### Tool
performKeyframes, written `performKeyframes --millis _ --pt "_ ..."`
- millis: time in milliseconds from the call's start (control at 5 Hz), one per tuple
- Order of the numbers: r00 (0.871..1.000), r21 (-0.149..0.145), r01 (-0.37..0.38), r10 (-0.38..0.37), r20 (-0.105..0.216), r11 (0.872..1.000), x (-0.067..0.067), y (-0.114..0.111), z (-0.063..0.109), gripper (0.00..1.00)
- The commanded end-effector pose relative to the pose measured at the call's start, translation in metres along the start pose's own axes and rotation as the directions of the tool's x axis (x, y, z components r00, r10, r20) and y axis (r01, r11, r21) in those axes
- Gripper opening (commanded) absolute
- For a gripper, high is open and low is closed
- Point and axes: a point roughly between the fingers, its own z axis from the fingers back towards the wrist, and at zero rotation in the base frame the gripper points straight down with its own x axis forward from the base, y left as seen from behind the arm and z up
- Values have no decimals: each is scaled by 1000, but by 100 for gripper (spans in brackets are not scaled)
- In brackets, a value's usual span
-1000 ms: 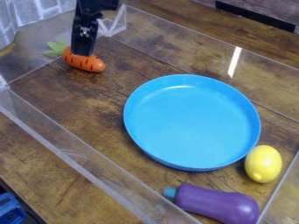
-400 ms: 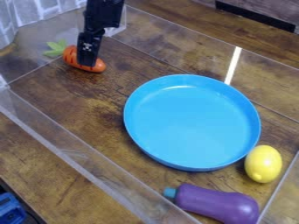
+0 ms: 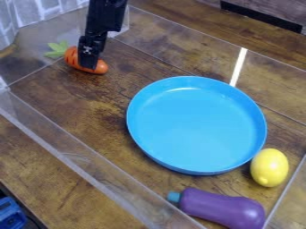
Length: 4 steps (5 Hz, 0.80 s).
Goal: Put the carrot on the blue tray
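My gripper grabs the carrot by its thick orange middle [image 3: 84, 61] next, to put the carrot on the blue tray [image 3: 239, 100].
The carrot [image 3: 79, 63], small and orange with a green leafy top pointing left, lies on the wooden table at the upper left. My gripper [image 3: 89, 54] points down right over it, its black fingers open and straddling the carrot's middle, which they partly hide. Whether the fingers touch the carrot cannot be told. The blue tray [image 3: 239, 100], a large round plate with a shallow rim, sits to the right of centre, well apart from the carrot and with nothing on it.
A yellow lemon [image 3: 270, 167] rests just off the tray's lower right rim. A purple eggplant [image 3: 223, 208] lies near the bottom edge. Clear plastic walls [image 3: 72, 143] fence the wooden table on the left and front.
My gripper has come down and shifted slightly right over the carrot, still open. The carrot, tray, lemon and eggplant have not moved.
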Motion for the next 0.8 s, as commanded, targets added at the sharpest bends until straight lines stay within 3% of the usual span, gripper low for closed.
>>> performKeyframes --millis 0,200,600 --pt "1000 46 -27 26 12 999 -13 9 3 100" --pt "1000 63 -16 15 10 998 -16 12 -5 100" --pt "993 110 114 -116 10 987 -4 18 -27 100"
